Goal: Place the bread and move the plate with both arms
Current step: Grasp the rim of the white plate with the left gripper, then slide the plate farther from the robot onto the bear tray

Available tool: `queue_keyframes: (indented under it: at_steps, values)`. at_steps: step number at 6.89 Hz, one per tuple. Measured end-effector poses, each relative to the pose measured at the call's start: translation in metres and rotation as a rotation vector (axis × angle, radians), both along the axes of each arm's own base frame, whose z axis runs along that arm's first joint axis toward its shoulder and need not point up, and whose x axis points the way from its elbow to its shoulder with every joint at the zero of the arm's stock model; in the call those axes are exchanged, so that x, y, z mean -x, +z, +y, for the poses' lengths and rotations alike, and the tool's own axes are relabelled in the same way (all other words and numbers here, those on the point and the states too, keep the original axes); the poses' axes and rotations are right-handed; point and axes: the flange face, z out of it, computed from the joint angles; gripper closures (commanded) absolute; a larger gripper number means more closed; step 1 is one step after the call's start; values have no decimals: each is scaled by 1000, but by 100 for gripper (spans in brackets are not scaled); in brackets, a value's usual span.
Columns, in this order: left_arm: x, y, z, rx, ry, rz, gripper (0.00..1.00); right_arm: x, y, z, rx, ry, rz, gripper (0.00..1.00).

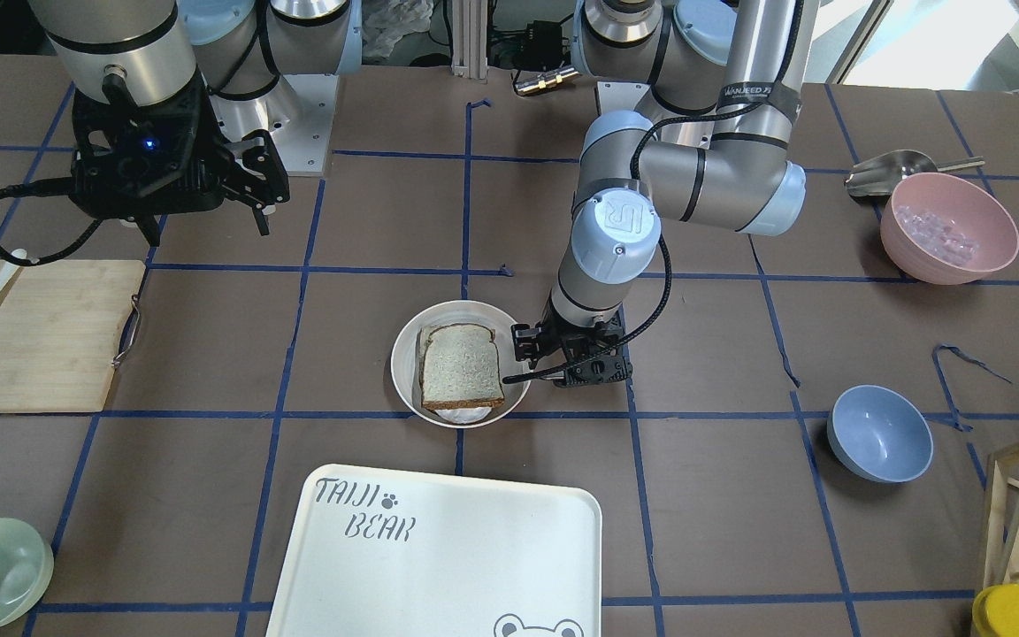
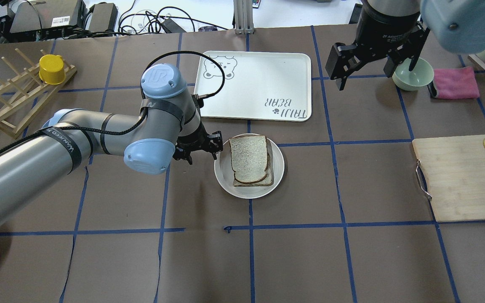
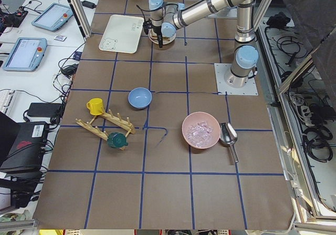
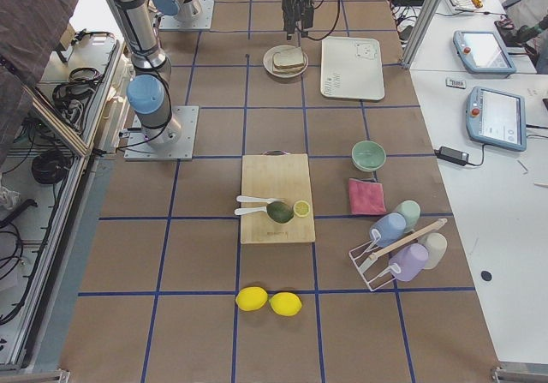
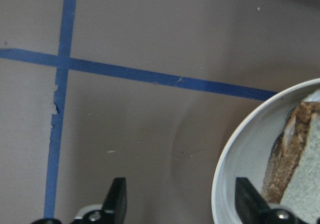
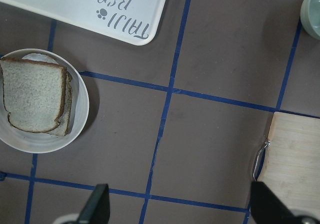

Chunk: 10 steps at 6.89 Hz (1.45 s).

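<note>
Next, my left gripper grabs the plate by its bare rim, since the plate is wide and the stacked bread fills its middle.
The bread, a speckled slice with dark brown crust, lies on top of another slice on the round cream plate at the table's middle. My left gripper is low at the plate's left rim and open. In the left wrist view its fingers straddle the plate rim, one outside and one over the plate beside the bread. My right gripper hangs open and empty high over the far right. Its wrist view shows the plate and bread from above.
The "TAIJI BEAR" tray lies just beyond the plate. A pale green bowl and pink cloth are under the right arm. A cutting board lies at right, a dish rack at left.
</note>
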Motion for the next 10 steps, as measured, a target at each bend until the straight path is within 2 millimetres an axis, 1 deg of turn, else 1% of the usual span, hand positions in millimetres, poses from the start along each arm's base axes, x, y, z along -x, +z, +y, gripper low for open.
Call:
queue_keyframes:
  at_steps: [1,3,5,6,8,10]
  values:
    - [6,-11,-1,-3,-13,1,36,0,0,0,0,1,0,0]
    - [13,-24,-2,1,-23,7,36,0,0,0,1,4,0,0]
    - [18,-34,-2,-6,-33,8,83,0,0,0,2,5,0,0]
    - [19,-36,-3,-5,-56,10,100,0,0,0,2,6,0,0]
    - [19,-37,-4,-1,-98,15,100,0,0,0,1,6,0,0]
    - [22,-35,-6,-3,-94,39,100,0,0,0,1,6,0,0]
